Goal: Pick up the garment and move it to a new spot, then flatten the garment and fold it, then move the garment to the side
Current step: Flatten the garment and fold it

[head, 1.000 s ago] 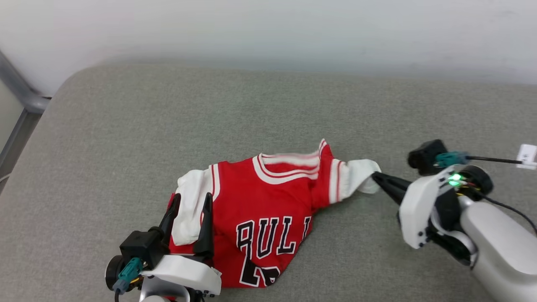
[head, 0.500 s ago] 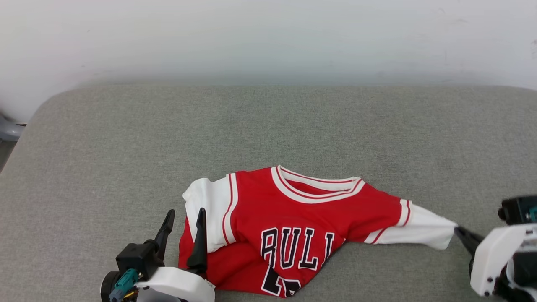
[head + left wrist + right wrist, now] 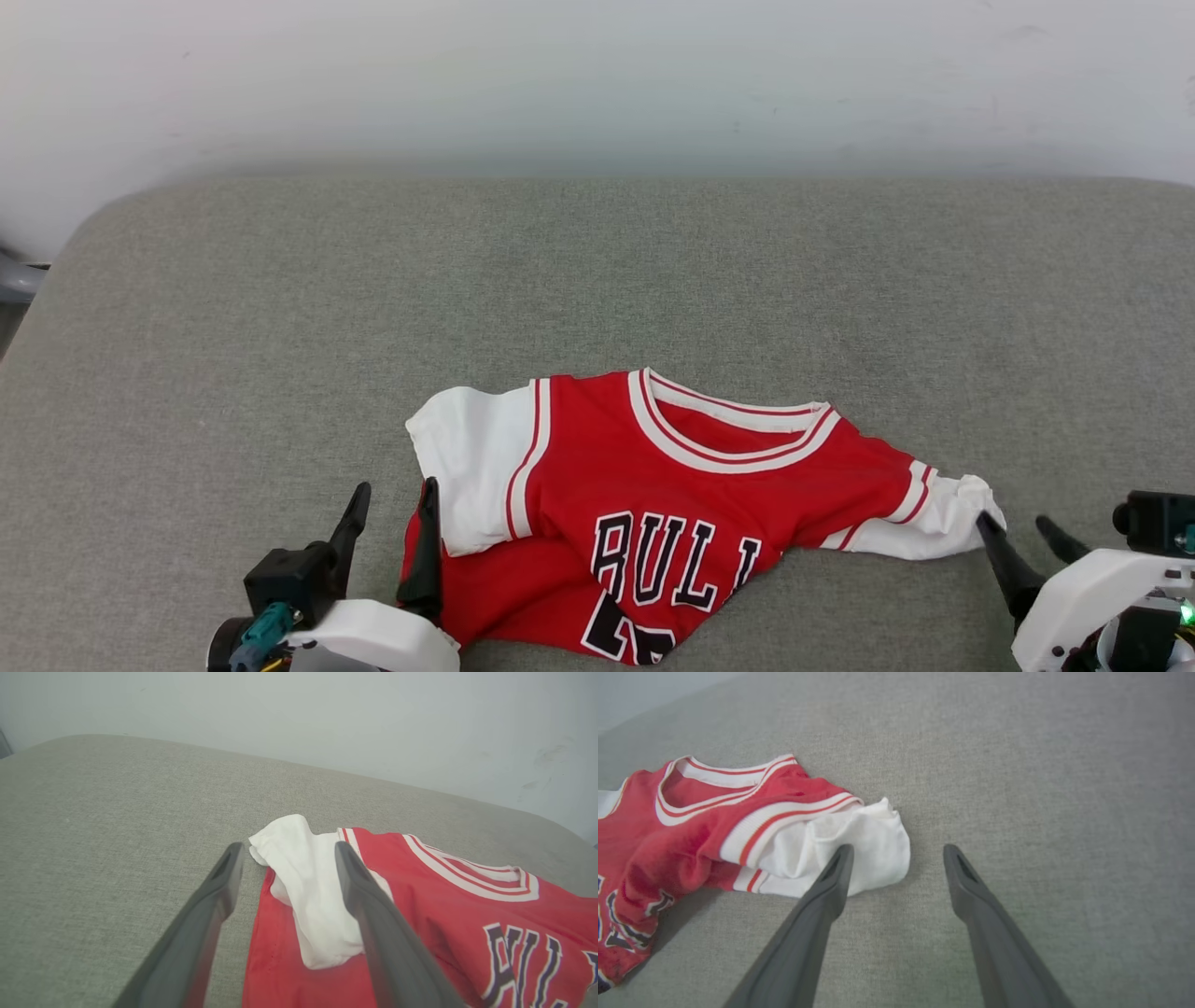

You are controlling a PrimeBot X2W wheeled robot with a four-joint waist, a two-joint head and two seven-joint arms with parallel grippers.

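My left gripper grabs the garment by the tip of its white sleeve [image 3: 426,430] next, where a loose fold stands up over the flat red cloth.
The garment [image 3: 672,504], a red jersey with white sleeves and black lettering, lies crumpled on the grey cushion, its lower part folded under. My left gripper [image 3: 392,493] stands open at the jersey's left edge, holding nothing; in the left wrist view the white sleeve [image 3: 313,891] lies just past its spread fingers [image 3: 285,851]. My right gripper [image 3: 1013,523] is open beside the right sleeve end [image 3: 943,527]. In the right wrist view the left fingertip of my right gripper [image 3: 899,851] overlaps the white sleeve [image 3: 859,849]; the sleeve's end shows between the open fingers.
The grey fabric cushion [image 3: 597,280] stretches wide around the jersey and ends at a pale wall [image 3: 597,84] behind. Its rounded left corner [image 3: 84,233] drops off next to a grey metal bar [image 3: 14,280].
My right gripper pulled the right sleeve out to the right, then opened and let it go. The head camera shifted. The left gripper stayed open at the left edge.
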